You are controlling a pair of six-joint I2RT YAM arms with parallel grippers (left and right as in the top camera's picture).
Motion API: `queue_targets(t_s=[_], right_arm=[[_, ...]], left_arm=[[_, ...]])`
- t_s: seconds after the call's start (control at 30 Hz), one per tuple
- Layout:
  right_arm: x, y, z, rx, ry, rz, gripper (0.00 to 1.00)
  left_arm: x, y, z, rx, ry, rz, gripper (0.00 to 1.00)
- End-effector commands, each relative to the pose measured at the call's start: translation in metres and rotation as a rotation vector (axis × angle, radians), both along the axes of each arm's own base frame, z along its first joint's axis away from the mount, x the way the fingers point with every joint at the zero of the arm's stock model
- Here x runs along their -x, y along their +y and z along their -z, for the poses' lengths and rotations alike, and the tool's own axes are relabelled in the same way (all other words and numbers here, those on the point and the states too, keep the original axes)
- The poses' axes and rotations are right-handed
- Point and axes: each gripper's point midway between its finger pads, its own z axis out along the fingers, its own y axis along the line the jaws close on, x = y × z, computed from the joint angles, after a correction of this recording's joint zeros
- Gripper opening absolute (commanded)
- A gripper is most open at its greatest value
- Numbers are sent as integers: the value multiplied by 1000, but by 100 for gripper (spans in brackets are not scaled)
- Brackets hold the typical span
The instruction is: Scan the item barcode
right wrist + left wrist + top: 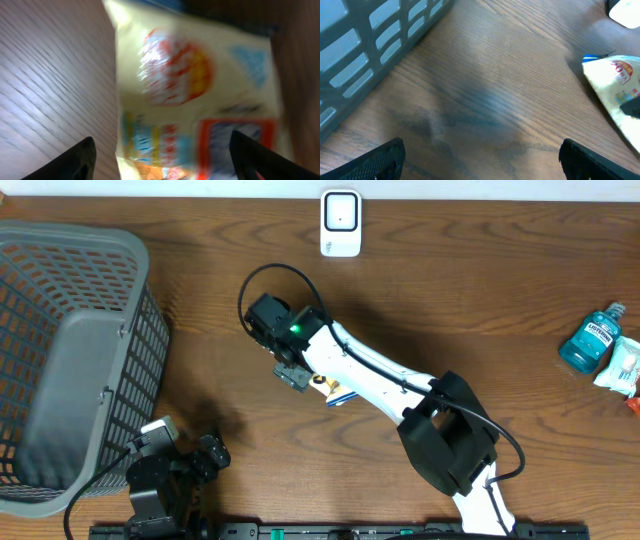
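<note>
The packet's bottom should stay uncovered so that I can seek and scan the barcode, so I should grab the packet across its printed upper side (191,137) with my right gripper next.
The item, a pale yellow packet (195,85) printed in red, orange and blue, lies flat on the wooden table. In the overhead view only its corner (338,392) shows under the right arm. My right gripper (162,155) hangs over it with the jaws spread wide; the packet sits between the fingertips, blurred, with a gap at the left finger (75,162). No barcode can be made out. The white scanner (341,222) stands at the back edge. My left gripper (480,155) is open over bare wood near the front left, and the packet (612,82) lies to its right.
A large grey basket (60,360) fills the left side; its wall (375,45) is close to the left gripper. A blue mouthwash bottle (592,340) and a white packet (618,365) lie at the far right.
</note>
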Motion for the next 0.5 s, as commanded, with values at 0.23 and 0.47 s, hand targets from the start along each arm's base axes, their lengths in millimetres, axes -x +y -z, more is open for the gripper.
queue_targets(t_s=[0.23,0.47], right_arm=[[34,-35,59,81,96,71,93],[50,-37,72,38,171,135,1]], left_arm=[[0,1,-4,-12,-11,-1,98],[0,1,-4,-12,-10,-2,98]])
